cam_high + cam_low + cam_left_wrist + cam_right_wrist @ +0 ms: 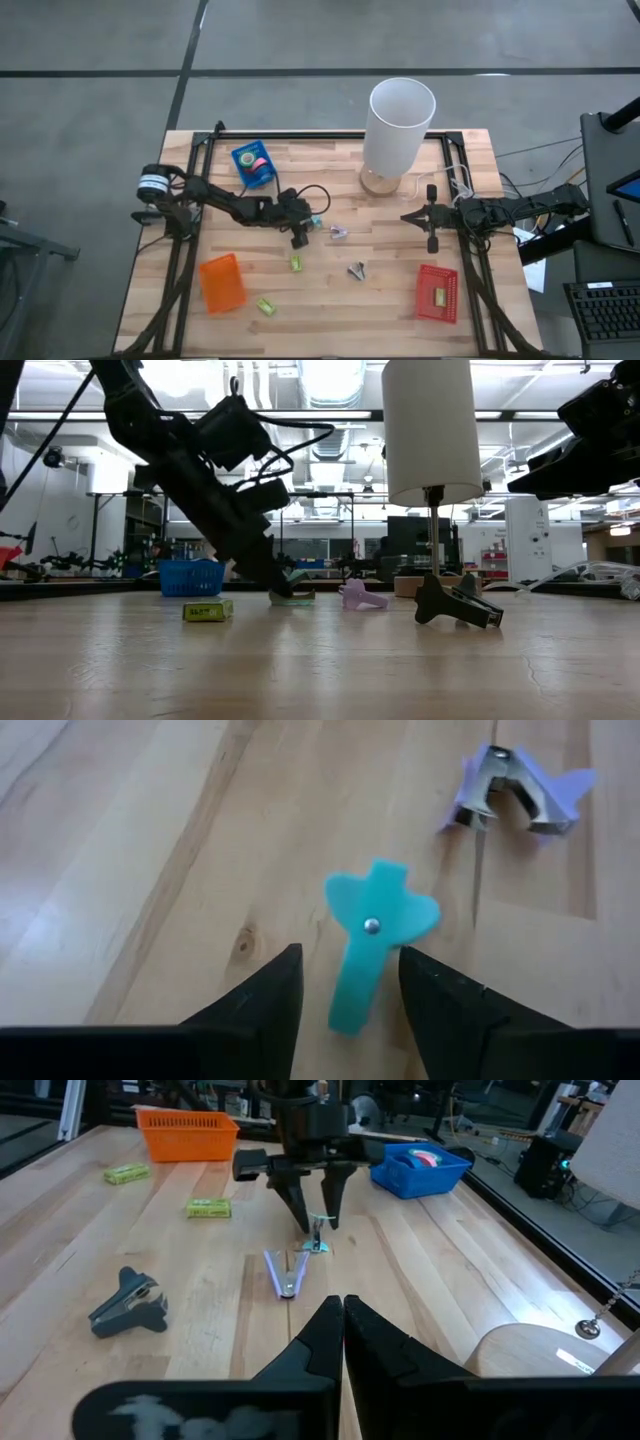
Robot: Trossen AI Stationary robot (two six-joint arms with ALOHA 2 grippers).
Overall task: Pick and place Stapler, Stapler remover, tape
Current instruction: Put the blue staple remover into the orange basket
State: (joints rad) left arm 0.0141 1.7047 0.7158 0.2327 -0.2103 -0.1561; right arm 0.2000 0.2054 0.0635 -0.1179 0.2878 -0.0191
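The teal handle sits between my left gripper's fingers, near its rivet, so it is time for my left gripper to close on the handle.
A teal staple remover lies flat on the wooden table near its middle. My left gripper is open and low over it, pointing down at a slant. One finger stands on each side of its handle, with a gap on both sides. A purple staple remover lies just to its right, and a dark one sits nearer the front. Tape rolls lie in the blue basket. My right gripper is shut and waits at the table's right side, touching nothing.
Two yellow-green blocks lie toward the near edge. An orange basket stands near left and a red basket near right. A white lamp on a wooden base stands far right of centre, its pull chain hanging.
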